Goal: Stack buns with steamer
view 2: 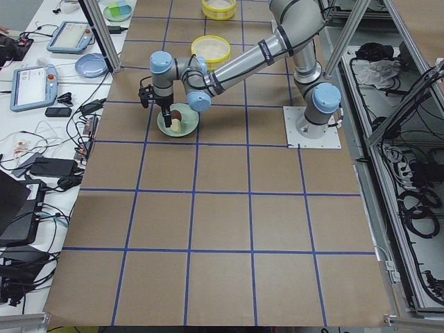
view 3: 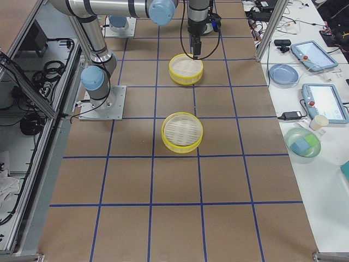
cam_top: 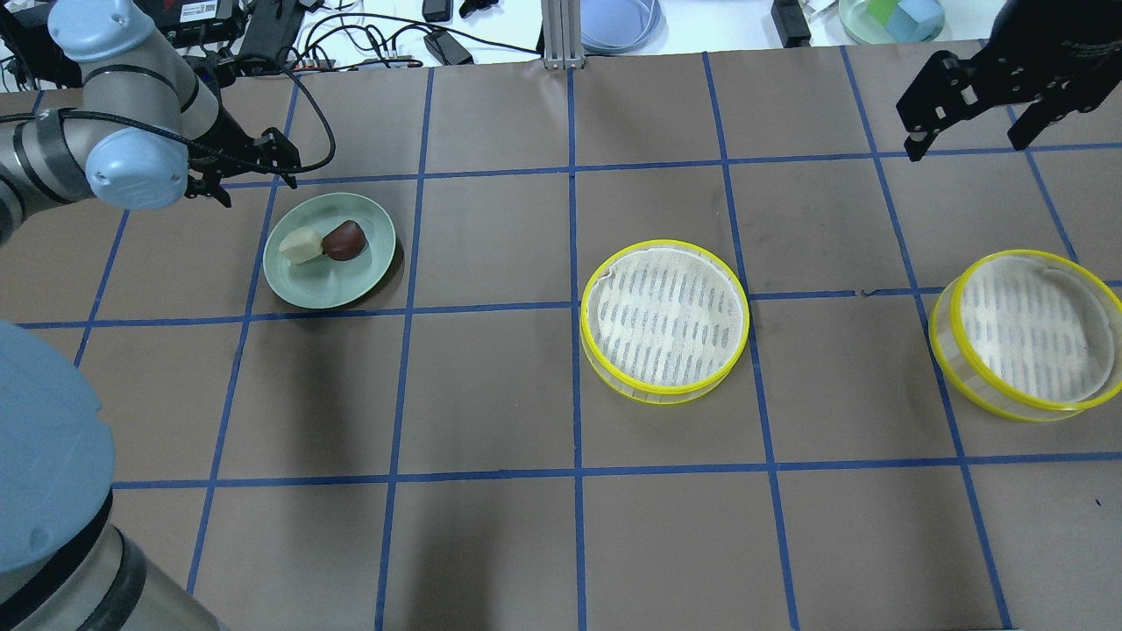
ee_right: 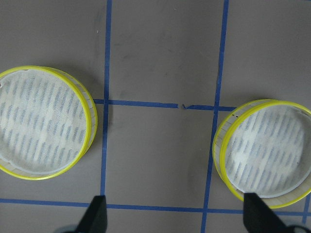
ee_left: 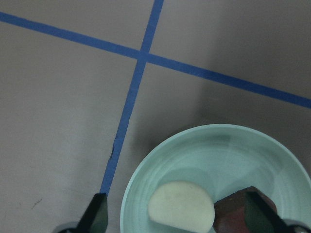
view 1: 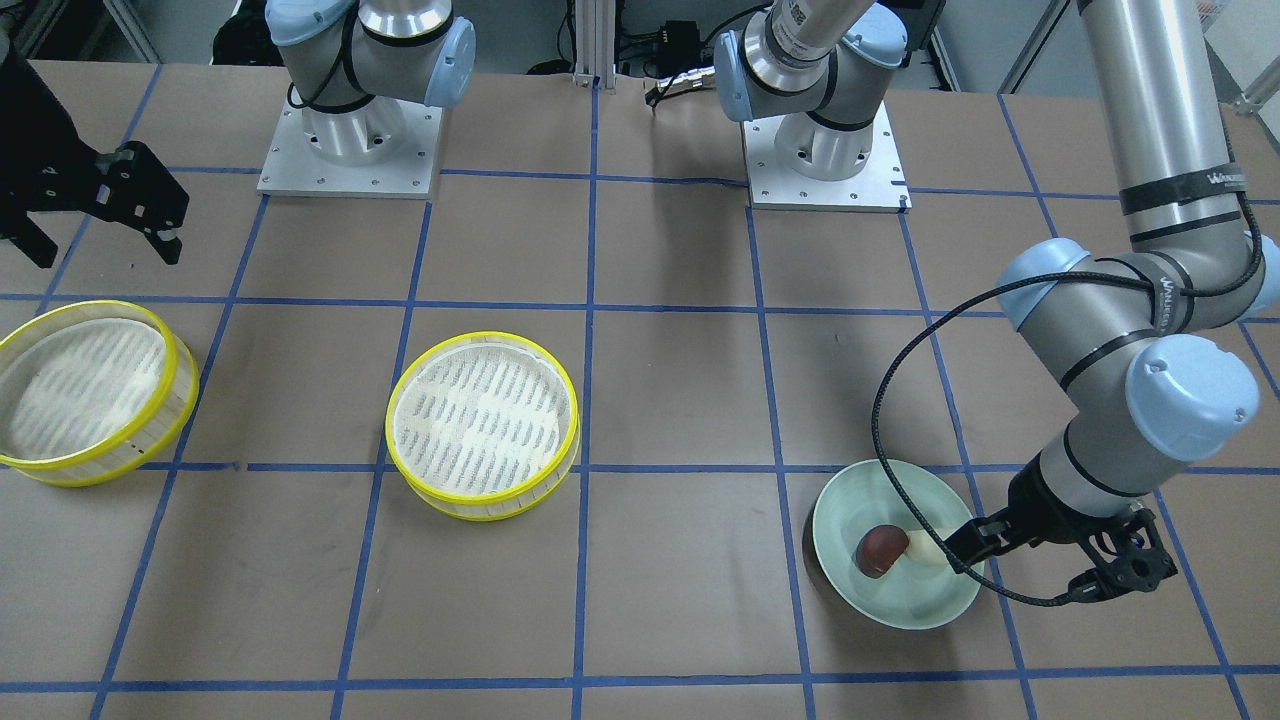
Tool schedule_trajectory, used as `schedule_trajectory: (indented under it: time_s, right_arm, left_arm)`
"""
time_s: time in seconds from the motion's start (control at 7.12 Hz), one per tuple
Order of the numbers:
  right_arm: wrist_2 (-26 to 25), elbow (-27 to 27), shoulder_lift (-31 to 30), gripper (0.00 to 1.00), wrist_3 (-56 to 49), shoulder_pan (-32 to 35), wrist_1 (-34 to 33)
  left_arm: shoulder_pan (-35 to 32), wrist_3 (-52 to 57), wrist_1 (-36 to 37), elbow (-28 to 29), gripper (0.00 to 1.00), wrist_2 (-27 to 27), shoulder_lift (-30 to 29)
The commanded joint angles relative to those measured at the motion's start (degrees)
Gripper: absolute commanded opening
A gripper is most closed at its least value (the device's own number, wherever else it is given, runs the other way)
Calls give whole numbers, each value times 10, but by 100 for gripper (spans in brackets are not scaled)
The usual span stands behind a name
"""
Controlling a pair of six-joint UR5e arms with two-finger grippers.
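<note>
The bun's top (view 1: 924, 547) is still below the fingers of my left gripper, which are above the plate (view 1: 908, 604), so they would miss if they closed now. My left gripper should go lower before it closes on the cream-white bun.
A cream-white bun (cam_top: 299, 246) and a dark reddish-brown bun (cam_top: 344, 240) lie touching on a pale green plate (cam_top: 351, 282). My left gripper (cam_top: 248, 172) hovers open just above the plate's far edge. In the left wrist view its fingers (ee_left: 97, 214) frame the cream bun (ee_left: 181, 212) and the brown bun (ee_left: 243, 213). Two yellow-rimmed steamer trays are empty, one mid-table (cam_top: 664, 320) and one at the right (cam_top: 1026, 333). My right gripper (cam_top: 964, 136) hangs open and empty, high above the far right. Its wrist view shows both trays, the mid-table one (ee_right: 43, 121) and the right one (ee_right: 267, 153).
Blue tape lines grid the brown table. Both arm bases (view 1: 350, 150) (view 1: 825, 160) stand at the robot's edge. Beyond the far edge are cables, a blue dish (cam_top: 618, 17) and a green bowl with blocks (cam_top: 890, 17).
</note>
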Motion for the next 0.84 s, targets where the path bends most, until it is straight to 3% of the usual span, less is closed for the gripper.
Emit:
schedule_trajectory:
  time_s: [0.0,0.14,0.42,0.7]
  right_arm:
    - [-2,30,6,100,-105,-79,-9]
    - [-5,51,7,100,-135,-116,-28]
    - [-79,83,65,99,-216,-173,-125]
    - [-81,113,110,99,-273,-226,-185]
  left_arm:
    - [0,-24,5,-19,100,-44,-17]
    - [0,-25,5,-19,100,-42,-21]
    - [0,-20,5,-22,100,-38,-22]
    - [0,-22,6,-25,100,-36,-26]
